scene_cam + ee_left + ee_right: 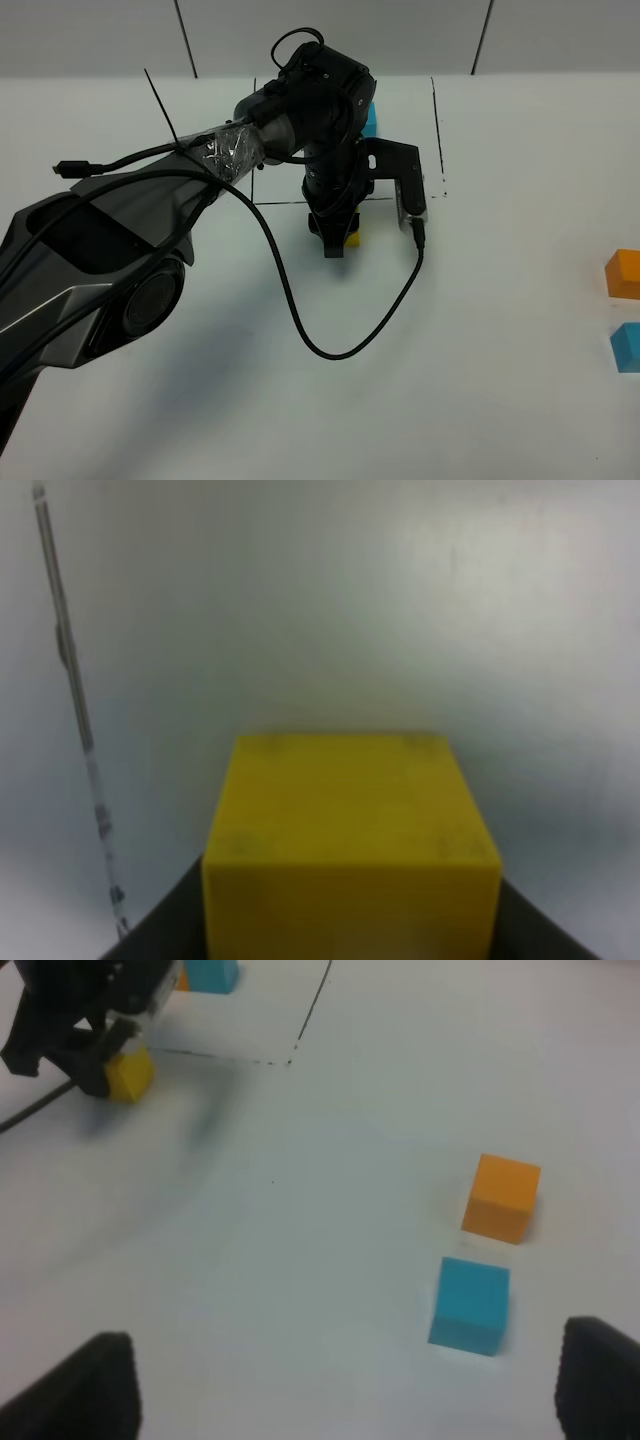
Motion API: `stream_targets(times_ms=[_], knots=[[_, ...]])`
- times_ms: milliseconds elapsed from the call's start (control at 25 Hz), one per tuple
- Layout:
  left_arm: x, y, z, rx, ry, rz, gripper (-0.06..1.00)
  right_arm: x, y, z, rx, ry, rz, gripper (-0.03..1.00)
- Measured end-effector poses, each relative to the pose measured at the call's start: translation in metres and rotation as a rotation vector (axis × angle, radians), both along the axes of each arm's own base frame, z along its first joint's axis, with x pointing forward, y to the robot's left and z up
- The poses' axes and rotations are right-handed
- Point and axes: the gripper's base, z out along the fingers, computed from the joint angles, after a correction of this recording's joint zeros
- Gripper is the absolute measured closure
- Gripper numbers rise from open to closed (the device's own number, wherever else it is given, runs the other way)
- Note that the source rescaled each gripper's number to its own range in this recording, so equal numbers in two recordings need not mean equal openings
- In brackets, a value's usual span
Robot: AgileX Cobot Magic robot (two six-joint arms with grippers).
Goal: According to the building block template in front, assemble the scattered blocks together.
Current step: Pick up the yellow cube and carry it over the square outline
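The yellow block's lower edge rests flat on the tabletop in front of the black line, so it is time for my left gripper to release the yellow block now.
My left gripper reaches to the middle of the table and is shut on the yellow block, low over the table just in front of the black-line rectangle. In the left wrist view the yellow block fills the space between the dark fingers. The arm hides most of the building block template; only its blue cube shows. At the far right lie the loose orange block and blue block. My right gripper hangs open above the table near the orange block and blue block.
A black cable loops from the left arm over the white table in front of the yellow block. The left arm's dark body covers the left side. A black line runs beside the yellow block.
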Motion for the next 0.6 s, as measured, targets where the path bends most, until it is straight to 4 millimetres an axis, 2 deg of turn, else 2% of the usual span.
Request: stream_targets(times_ms=[600], knots=[[0.0001,0.0001,0.0,0.001,-0.001,0.004,0.94,0.0,0.0,0.0,0.0,0.0,0.0,0.26]])
